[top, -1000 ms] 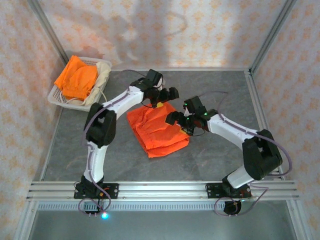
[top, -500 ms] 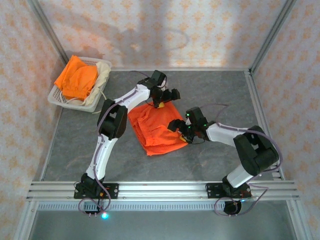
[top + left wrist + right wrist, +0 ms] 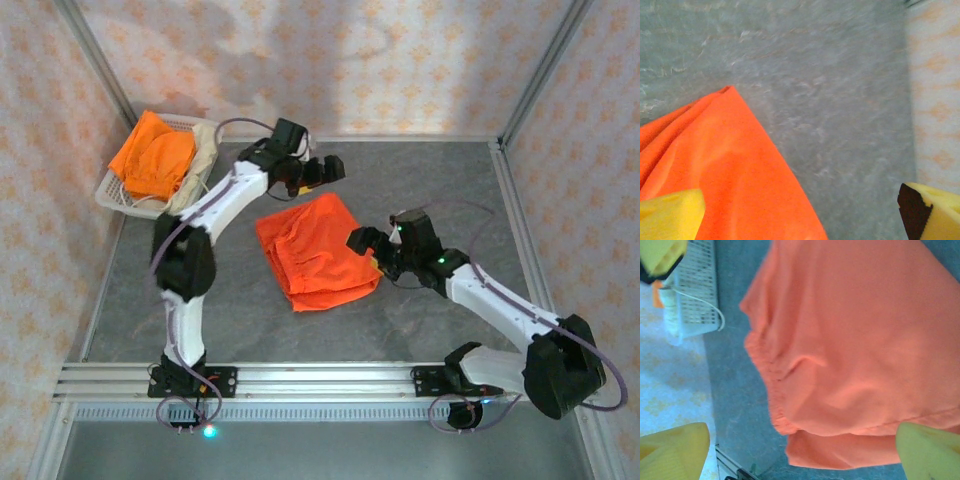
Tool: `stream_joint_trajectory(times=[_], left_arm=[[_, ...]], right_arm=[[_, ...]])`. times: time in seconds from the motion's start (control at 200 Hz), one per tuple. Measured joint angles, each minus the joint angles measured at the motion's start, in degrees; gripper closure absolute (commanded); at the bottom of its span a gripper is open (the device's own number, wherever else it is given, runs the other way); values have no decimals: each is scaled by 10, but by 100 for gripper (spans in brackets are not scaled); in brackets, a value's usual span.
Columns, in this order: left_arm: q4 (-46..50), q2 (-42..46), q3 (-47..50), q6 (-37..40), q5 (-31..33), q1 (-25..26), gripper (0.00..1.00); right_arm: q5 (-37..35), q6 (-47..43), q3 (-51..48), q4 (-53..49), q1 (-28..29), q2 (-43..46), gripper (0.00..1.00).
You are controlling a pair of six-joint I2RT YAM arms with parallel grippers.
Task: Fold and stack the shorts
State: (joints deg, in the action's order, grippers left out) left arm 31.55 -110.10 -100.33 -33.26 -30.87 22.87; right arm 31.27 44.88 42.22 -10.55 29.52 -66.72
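Next, my right gripper grabs the folded orange shorts by the side edge nearest it and drags them flat and still folded for stacking.
One pair of orange shorts [image 3: 315, 255] lies folded flat in the middle of the table. My left gripper [image 3: 320, 175] hovers open just beyond its far corner, holding nothing. In the left wrist view that orange corner [image 3: 715, 175] sits above and between the fingertips of the open left gripper [image 3: 800, 220]. My right gripper [image 3: 370, 250] stands open at the shorts' right edge; in the right wrist view the orange cloth [image 3: 855, 340] spreads beneath the right gripper [image 3: 800, 455]. A second orange pair [image 3: 155, 155] and the cream-beige shorts [image 3: 205, 150] lie in the basket.
The white mesh basket [image 3: 115, 195] stands at the back left by the wall, also seen as a white basket [image 3: 695, 295] from the right wrist. Bare grey table surrounds the folded shorts. Wallpapered walls close the left, back and right sides.
The left gripper has lifted off the shorts' far corner and moved back and left. The right gripper has drawn slightly right, off the cloth. The folded shorts stay flat.
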Motion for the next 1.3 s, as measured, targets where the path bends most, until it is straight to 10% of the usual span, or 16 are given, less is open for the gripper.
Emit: stream_joint_trajectory(times=[0.17, 0.41, 0.761, 1.301], left_arm=[[-57, 129, 155, -12, -1, 0, 0], [-121, 46, 316, -14, 18, -2, 0], [-139, 56, 319, 22, 43, -42, 0], [-106, 385, 473, 48, 43, -38, 0]], right_arm=[[0, -12, 27, -16, 0, -28, 4], [-13, -47, 46, -78, 0, -42, 0], [-30, -149, 100, -167, -27, -62, 0], [3, -412, 497, -311, -73, -476, 23]])
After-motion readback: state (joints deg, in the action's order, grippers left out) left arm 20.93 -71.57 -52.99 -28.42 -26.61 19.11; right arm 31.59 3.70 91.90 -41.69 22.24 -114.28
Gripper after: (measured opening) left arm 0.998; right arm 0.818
